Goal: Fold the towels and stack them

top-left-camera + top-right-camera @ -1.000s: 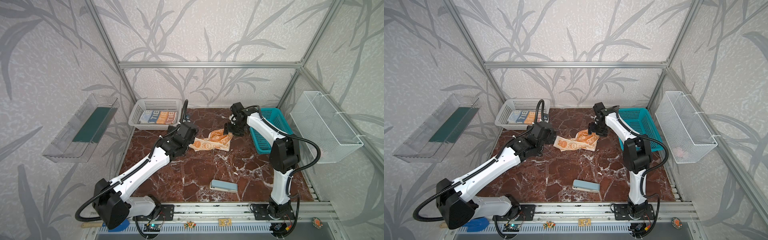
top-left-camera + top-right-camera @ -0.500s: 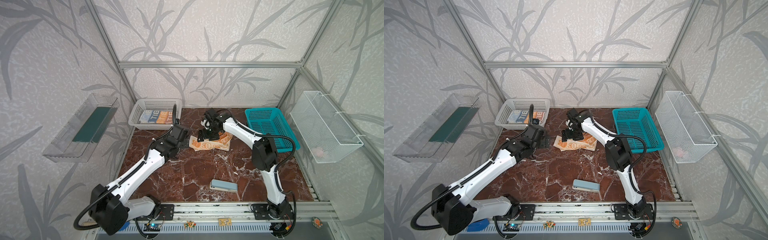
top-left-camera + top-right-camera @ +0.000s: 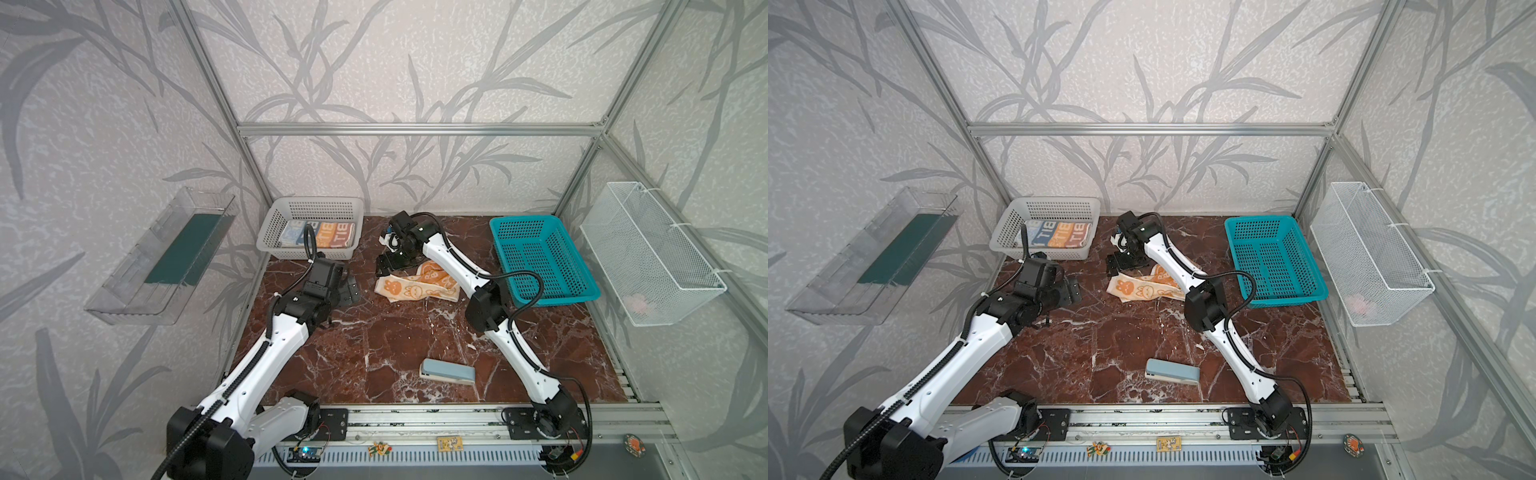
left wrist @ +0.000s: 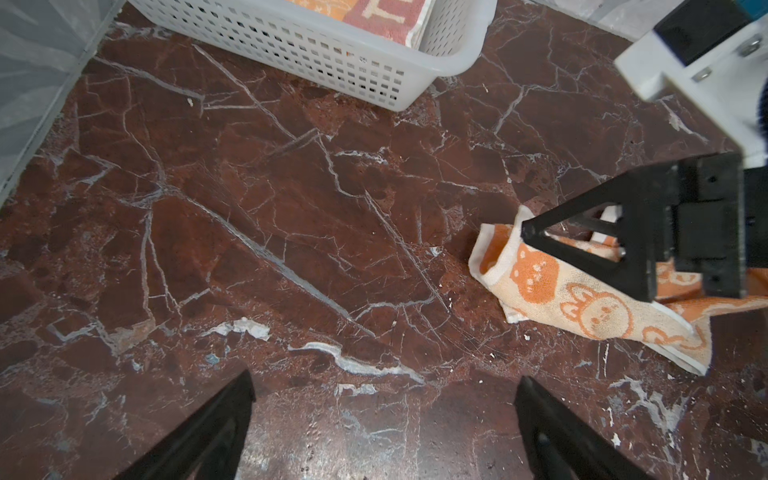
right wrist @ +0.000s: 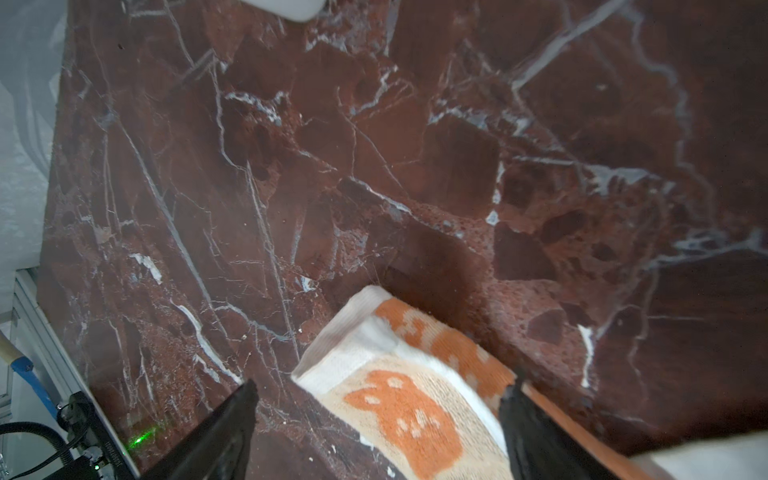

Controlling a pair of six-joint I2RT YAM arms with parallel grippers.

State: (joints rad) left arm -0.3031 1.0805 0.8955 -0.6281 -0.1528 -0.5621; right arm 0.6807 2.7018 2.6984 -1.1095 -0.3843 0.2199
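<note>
My right gripper should take the rumpled towel by its white-edged corner to fold it. Another corner stays for my left gripper.
An orange-and-cream animal-face towel (image 3: 415, 286) (image 3: 1144, 289) lies rumpled in a loose fold on the marble table. My right gripper (image 3: 386, 270) (image 3: 1121, 268) hovers open over its left end; in the right wrist view the jaws (image 5: 380, 386) straddle the towel's corner (image 5: 407, 399), gripping nothing. My left gripper (image 3: 351, 291) (image 3: 1073, 291) stands open a little left of that towel, with only bare marble between its fingers (image 4: 384, 380). The left wrist view shows the towel (image 4: 582, 307) under the right gripper (image 4: 623, 232). A blue-and-orange lettered towel (image 3: 320, 235) (image 3: 1065, 235) lies folded in the grey basket.
The grey basket (image 3: 309, 208) stands at the back left and a teal basket (image 3: 540, 257) at the back right. A pale blue block (image 3: 446, 372) lies near the table's front. A wire basket (image 3: 648, 253) hangs on the right wall, a clear tray (image 3: 166, 253) on the left wall.
My right arm has swung left from beside the teal basket to the towel's left end, and its jaws have widened. My left gripper has drawn back to the left, away from the towel.
</note>
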